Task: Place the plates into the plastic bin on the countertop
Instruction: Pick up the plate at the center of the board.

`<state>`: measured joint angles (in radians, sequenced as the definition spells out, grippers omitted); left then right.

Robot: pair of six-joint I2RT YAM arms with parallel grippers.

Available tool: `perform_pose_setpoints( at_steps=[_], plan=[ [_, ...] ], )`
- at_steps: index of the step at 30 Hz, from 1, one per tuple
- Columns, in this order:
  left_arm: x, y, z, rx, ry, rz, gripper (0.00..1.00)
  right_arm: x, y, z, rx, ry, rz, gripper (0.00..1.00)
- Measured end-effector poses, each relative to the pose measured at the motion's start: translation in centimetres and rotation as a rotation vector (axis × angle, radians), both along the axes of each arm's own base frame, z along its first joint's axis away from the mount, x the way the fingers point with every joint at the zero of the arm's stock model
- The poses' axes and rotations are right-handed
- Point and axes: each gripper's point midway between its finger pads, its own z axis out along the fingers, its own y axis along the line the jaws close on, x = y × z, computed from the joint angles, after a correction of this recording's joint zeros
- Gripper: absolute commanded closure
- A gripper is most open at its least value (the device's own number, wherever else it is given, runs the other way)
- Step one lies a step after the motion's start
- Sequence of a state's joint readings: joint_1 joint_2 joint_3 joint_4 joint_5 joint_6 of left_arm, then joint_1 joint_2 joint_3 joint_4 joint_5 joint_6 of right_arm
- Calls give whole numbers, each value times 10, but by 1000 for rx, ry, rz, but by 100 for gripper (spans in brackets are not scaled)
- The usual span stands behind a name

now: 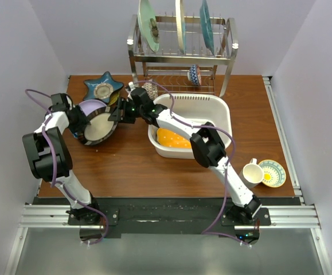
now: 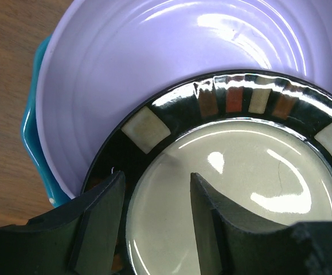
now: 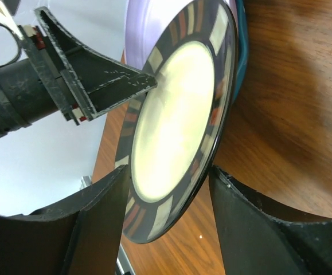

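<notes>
The plate's near rim point(image 1: 116, 119) point(image 3: 191, 187) reaches down between both fingers and past them, so my right gripper should close on the plate's rim.
The amber patterned plate point(image 1: 100, 127), cream centre and black rim with coloured blocks, is tilted up at the left of the countertop point(image 1: 131, 166). My left gripper point(image 1: 84, 123) is open over its face point(image 2: 240, 189); its fingertips point(image 2: 211, 223) are both inside the edge. My right gripper point(image 1: 115, 113) is open, its jaws either side of the plate's opposite edge point(image 3: 177, 114) without touching. The lavender plate point(image 2: 154, 63) lies behind it on a teal dish, in front of the blue star-shaped plate point(image 1: 103, 87). The white plastic bin point(image 1: 211, 109) holds an orange plate point(image 1: 174, 139).
A steel wire rack point(image 1: 180, 57) at the back carries three big upright plates and a small patterned bowl point(image 1: 194, 74). A cup point(image 1: 252, 172) and a yellow-centred saucer point(image 1: 273, 173) sit at the front right. Walls close both sides.
</notes>
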<state>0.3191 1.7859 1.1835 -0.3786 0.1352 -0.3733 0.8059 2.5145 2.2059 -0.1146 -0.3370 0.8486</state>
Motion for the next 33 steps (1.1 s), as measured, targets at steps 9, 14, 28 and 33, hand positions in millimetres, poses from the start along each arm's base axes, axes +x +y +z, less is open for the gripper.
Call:
perform_pose_setpoints(
  at_steps=[9,14,28,33],
  plan=[
    [1,-3,0,-5,-3,-9,46,-2,4,-3,-3,22,22,67],
    [2,-6,0,-5,-3,-17,46,-6,3,-4,-10,41,34,84],
    [7,-16,14,-28,-45,-50,39,-6,-1,-14,-45,38,26,100],
    [4,-28,23,-51,-93,-87,28,-8,-3,-26,-54,51,30,100]
  ],
)
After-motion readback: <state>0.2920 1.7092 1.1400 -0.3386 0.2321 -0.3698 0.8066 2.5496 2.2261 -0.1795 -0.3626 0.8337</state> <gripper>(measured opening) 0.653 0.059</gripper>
